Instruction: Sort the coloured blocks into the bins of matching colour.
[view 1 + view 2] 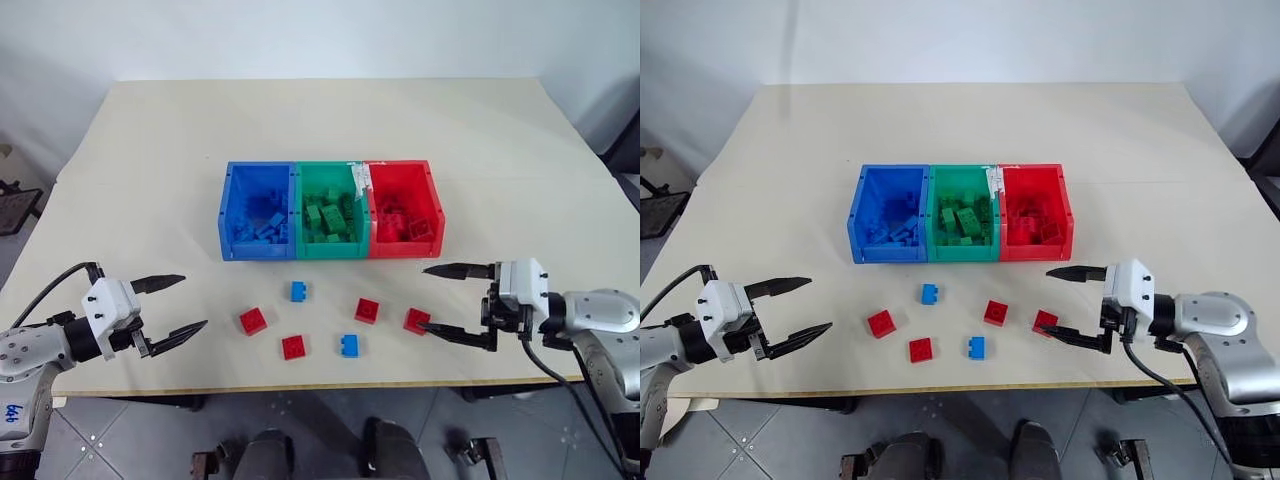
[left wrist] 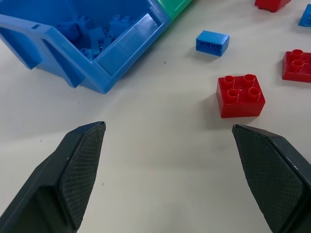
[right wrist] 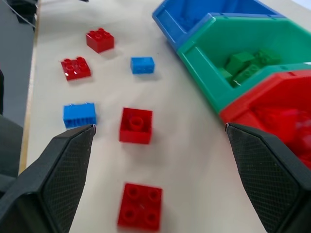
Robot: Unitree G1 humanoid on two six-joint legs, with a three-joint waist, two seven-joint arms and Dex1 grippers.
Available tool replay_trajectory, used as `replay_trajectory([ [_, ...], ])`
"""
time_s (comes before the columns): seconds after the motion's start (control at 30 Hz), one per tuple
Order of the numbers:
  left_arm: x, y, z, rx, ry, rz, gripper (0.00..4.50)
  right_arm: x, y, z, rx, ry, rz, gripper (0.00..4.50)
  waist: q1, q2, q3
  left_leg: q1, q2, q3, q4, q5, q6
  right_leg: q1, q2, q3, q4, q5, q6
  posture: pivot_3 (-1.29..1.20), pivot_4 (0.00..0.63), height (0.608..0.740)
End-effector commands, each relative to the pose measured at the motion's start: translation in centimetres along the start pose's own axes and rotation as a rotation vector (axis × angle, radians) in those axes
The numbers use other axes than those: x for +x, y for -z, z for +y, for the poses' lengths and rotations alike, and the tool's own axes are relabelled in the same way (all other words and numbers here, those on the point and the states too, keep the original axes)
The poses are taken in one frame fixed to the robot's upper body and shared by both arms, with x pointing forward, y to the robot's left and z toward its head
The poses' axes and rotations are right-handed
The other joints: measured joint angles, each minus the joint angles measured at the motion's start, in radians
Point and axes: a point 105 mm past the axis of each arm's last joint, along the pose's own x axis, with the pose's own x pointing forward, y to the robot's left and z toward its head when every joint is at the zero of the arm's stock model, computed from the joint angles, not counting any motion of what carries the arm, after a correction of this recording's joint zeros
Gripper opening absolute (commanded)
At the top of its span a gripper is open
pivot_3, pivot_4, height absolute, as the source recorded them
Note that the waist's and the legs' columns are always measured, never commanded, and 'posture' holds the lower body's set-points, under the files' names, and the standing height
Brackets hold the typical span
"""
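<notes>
I should first lower my right gripper about 3 cm toward the block and then close on it, because the nearest red block (image 1: pixel 417 321) is still beyond my right gripper's open fingers. It isn't time to close yet.
Three joined bins stand mid-table: blue (image 1: pixel 257 252), green (image 1: pixel 332 250) and red (image 1: pixel 406 248), each holding bricks of its own colour. In front of them several coloured blocks lie loose: red ones (image 1: pixel 253 321), (image 1: pixel 294 347), (image 1: pixel 366 311), (image 1: pixel 417 321) and blue ones (image 1: pixel 298 291), (image 1: pixel 348 346). My left gripper (image 1: pixel 195 301) hovers open at the front left, pointing toward the leftmost red block (image 2: pixel 240 94). At the front right my right gripper (image 1: pixel 422 297) is open, its lower fingertip beside the rightmost red block (image 3: pixel 141 206). Nothing is between either pair of fingers.
The beige table (image 1: pixel 150 160) has bare room behind and on both sides of the bins. Its front edge (image 1: pixel 330 386) runs just below the loose blocks. A dark object (image 1: pixel 15 210) stands off the table's left side.
</notes>
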Motion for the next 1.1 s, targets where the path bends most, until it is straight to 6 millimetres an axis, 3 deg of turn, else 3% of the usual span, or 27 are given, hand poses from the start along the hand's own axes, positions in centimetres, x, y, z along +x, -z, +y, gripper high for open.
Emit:
replay_trajectory([
  [0.03,1.0,-1.6,-0.5,0.012,0.035,-0.058,4.44,-0.4,-0.6,0.1,-0.045,0.038,-0.005,4.50,0.004,0.000,0.000,0.000,0.000,0.000,0.000,0.000,0.000,0.000,0.000,0.000,0.000,0.000,0.000,0.00,0.150,0.740],
  [0.2,3.7,-3.6,-2.0,-0.008,0.124,-0.146,4.44,-2.8,0.0,0.2,-0.033,0.123,0.073,4.50,0.024,0.000,0.000,0.000,0.000,0.000,0.000,0.000,0.000,0.000,0.000,0.000,0.001,0.000,0.000,0.00,0.150,0.740],
  [0.33,6.8,-5.6,-5.2,0.036,0.297,-0.226,4.44,-6.7,3.1,1.6,0.060,0.161,0.285,4.50,0.030,0.000,0.000,0.000,0.000,0.000,0.001,0.000,0.000,0.001,0.000,0.000,0.000,0.000,0.000,0.00,0.150,0.740],
  [0.5,7.8,-5.9,-7.7,0.077,0.418,-0.239,4.44,-7.6,3.6,1.7,0.097,0.204,0.339,4.50,0.009,-0.001,0.000,0.003,0.000,0.004,0.000,0.000,0.000,0.001,0.000,0.002,0.001,0.000,-0.001,0.00,0.150,0.740],
  [0.67,7.3,-5.8,-7.7,0.043,0.439,-0.240,4.44,-4.7,2.9,1.3,0.097,0.154,0.414,4.50,0.003,0.000,0.000,0.005,0.000,0.005,0.000,0.000,0.000,0.001,0.000,0.004,0.001,0.000,-0.001,0.00,0.150,0.740],
  [0.77,6.3,-4.8,-6.5,0.035,0.364,-0.232,4.44,-1.9,2.2,0.5,0.128,0.156,0.451,4.50,-0.001,0.000,0.000,0.004,0.001,0.005,0.000,0.000,0.000,0.001,0.000,0.004,0.001,0.000,-0.001,0.00,0.150,0.740],
  [0.97,5.4,-4.4,-6.9,0.036,0.369,-0.215,4.44,0.4,2.8,-0.4,0.171,0.128,0.537,4.50,0.020,-0.001,0.000,0.002,0.000,0.005,0.000,-0.001,0.001,0.000,0.000,0.003,-0.002,0.000,-0.002,0.00,0.150,0.740],
  [1.1,5.3,-4.5,-7.2,0.041,0.362,-0.219,4.50,0.7,3.9,-0.5,0.181,0.124,0.590,3.50,0.024,-0.001,0.000,0.002,0.000,0.005,0.001,-0.001,0.001,0.000,0.000,0.003,-0.002,0.000,-0.002,0.00,0.150,0.740],
])
